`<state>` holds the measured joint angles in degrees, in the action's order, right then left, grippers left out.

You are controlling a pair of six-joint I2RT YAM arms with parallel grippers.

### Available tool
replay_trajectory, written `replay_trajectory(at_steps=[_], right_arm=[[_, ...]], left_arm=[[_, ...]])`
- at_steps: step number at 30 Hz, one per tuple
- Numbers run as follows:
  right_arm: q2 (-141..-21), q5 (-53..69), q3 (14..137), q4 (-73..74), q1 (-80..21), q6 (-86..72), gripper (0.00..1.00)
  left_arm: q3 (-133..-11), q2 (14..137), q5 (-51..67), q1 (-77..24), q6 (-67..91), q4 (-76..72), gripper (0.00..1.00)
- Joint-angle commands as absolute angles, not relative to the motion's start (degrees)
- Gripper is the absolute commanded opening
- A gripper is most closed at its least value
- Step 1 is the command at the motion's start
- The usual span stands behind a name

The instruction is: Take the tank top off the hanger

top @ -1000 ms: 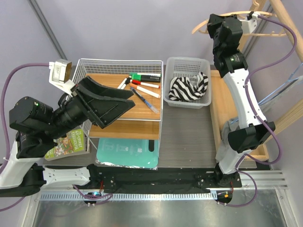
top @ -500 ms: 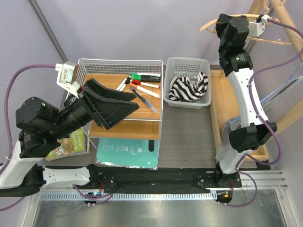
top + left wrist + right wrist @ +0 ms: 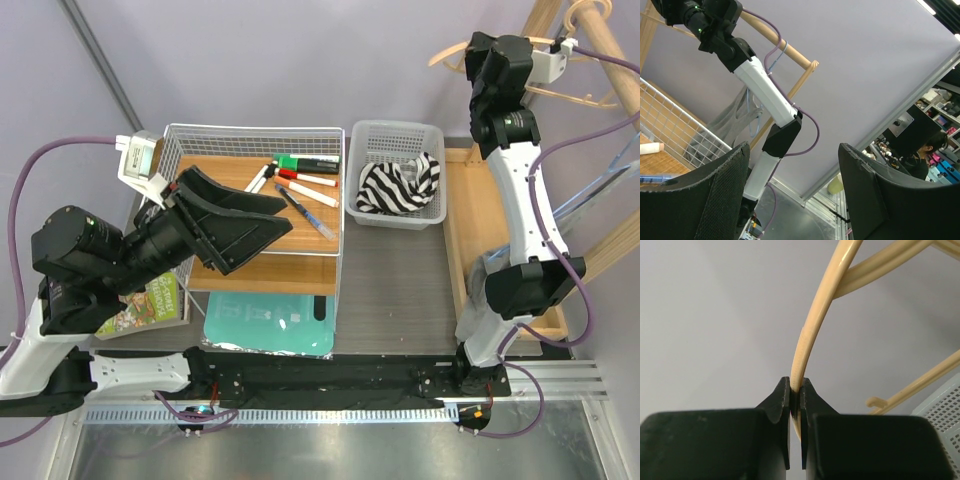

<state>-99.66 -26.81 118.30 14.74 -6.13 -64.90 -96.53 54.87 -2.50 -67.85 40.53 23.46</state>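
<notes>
The hanger would stay hanging on the wooden rack pole, since its hook curls over the pole, so my right gripper will let go of the hanger now.
The black-and-white striped tank top (image 3: 398, 185) lies bunched in a grey plastic basket (image 3: 395, 131), off the hanger. The cream plastic hanger (image 3: 447, 56) hangs bare in the air at the back right, beside the wooden rack pole (image 3: 610, 40). My right gripper (image 3: 476, 52) is shut on it; in the right wrist view the jaws (image 3: 795, 390) pinch the hanger's curved bar (image 3: 812, 325). My left gripper (image 3: 284, 212) is raised over the wire basket and open, and its fingers (image 3: 795, 150) stand wide apart around nothing.
A wire basket (image 3: 250, 128) holds a wooden board with several markers (image 3: 300, 180). A teal pad (image 3: 270, 320) and a green book (image 3: 150, 300) lie at the front left. A wooden tray (image 3: 480, 220) sits under the right arm.
My right arm has carried the hanger slightly down and to the right, closer to the wooden rack. The left arm shifted slightly at first, then held still.
</notes>
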Motion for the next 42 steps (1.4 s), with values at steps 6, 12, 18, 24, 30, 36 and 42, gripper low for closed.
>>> replay_trajectory(at_steps=[6,12,18,24,30,36,42], right_arm=[[-99.5,-26.1,118.0,14.2,-5.8,-67.7,0.19],[-98.7,-24.4,117.8,16.3,-6.6,-66.4,0.46],[-95.9,-25.0,118.8,24.0,-8.1,-62.9,0.97],[-90.7,-35.0,115.8,31.9,-13.7,-58.4,1.00],[-84.8,-38.1,109.7,32.0,-19.4,-49.8,1.00],[-80.0,-31.4,103.6,31.2,-22.6,-42.1,1.00],[-73.0,-30.0,98.1,34.5,-22.9,-38.3,1.00]], left_arm=[[-95.9,54.4,-1.7,-67.9,41.2,22.4,0.72],[-95.9,54.9,-1.1,-68.0,41.5,22.0,0.72],[-95.6,55.1,-1.1,-67.9,41.4,21.9,0.72],[-94.5,55.5,-0.5,-67.9,41.9,20.2,0.72],[-93.3,56.2,-0.2,-67.9,42.6,18.8,0.72],[-94.0,58.2,1.7,-67.9,42.8,18.1,0.72],[-95.0,60.5,3.6,-67.9,43.2,17.6,0.71]])
